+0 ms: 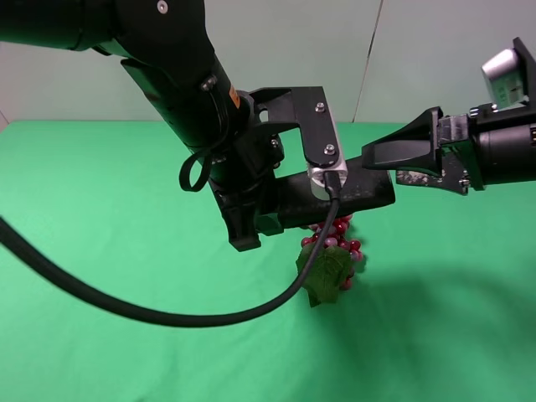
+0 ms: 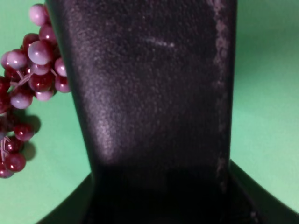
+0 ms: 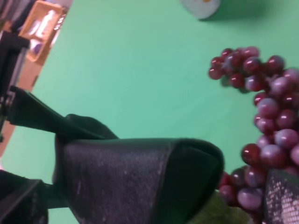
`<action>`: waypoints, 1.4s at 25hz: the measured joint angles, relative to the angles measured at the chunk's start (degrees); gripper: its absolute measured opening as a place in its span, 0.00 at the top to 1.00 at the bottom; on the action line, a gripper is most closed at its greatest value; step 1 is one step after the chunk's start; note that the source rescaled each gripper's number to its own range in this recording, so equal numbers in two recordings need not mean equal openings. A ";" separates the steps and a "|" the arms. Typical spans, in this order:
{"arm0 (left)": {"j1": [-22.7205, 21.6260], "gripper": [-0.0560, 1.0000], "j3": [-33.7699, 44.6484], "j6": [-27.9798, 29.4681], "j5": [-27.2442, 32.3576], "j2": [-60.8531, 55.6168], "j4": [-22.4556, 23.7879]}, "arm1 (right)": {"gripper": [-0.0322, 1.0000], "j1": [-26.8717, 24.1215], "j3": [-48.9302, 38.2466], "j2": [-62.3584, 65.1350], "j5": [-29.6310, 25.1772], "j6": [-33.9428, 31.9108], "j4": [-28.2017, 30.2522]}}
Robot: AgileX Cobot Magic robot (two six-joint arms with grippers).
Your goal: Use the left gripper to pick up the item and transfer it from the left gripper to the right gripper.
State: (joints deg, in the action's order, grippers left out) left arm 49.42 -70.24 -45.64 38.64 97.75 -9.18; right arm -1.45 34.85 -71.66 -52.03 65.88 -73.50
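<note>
Next, my right gripper takes hold of the black item by its loose end (image 1: 377, 185) (image 3: 182, 177) to take over the item from my left gripper.
The item, a flat black leathery pouch (image 1: 352, 194), hangs level in the air above the green table. My left gripper (image 1: 266, 213) is shut on its left end; in the left wrist view the pouch (image 2: 154, 93) fills the frame between the two fingers. My right gripper (image 1: 381, 163) is open at the pouch's right end. In the right wrist view the pouch's end (image 3: 140, 177) lies between the spread fingers, one fingertip (image 3: 281, 198) showing beside it. I cannot tell whether the fingers touch it.
A red grape bunch (image 1: 339, 239) with a green leaf (image 1: 325, 272) lies on the green table (image 1: 100, 209) right under the pouch; it shows in the left wrist view (image 2: 32, 70) and right wrist view (image 3: 266, 107). A pale round bottle part (image 3: 201, 5) shows at the edge. A thick black cable (image 1: 167, 316) loops low.
</note>
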 joint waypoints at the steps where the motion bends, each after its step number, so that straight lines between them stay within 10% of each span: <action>1: 0.00 0.92 0.00 -0.12 -0.28 0.00 -0.16 | 0.00 0.00 0.04 -0.93 -0.81 0.99 -0.87; 13: 0.00 0.92 0.00 -0.58 -2.09 0.00 -0.89 | 0.02 0.00 0.04 -4.03 -4.70 3.88 -2.70; 23: 0.00 0.95 0.00 -0.68 -2.57 0.00 -0.84 | 0.75 0.00 0.04 -4.03 -5.44 4.78 -3.62; 35: 0.00 0.95 0.00 -0.73 -2.84 0.00 -0.73 | 0.77 0.00 0.04 -4.03 -5.38 4.68 -3.95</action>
State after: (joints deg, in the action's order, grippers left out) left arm 49.42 -70.24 -46.37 35.80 97.75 -9.91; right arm -1.45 34.89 -75.69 -57.41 70.57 -77.45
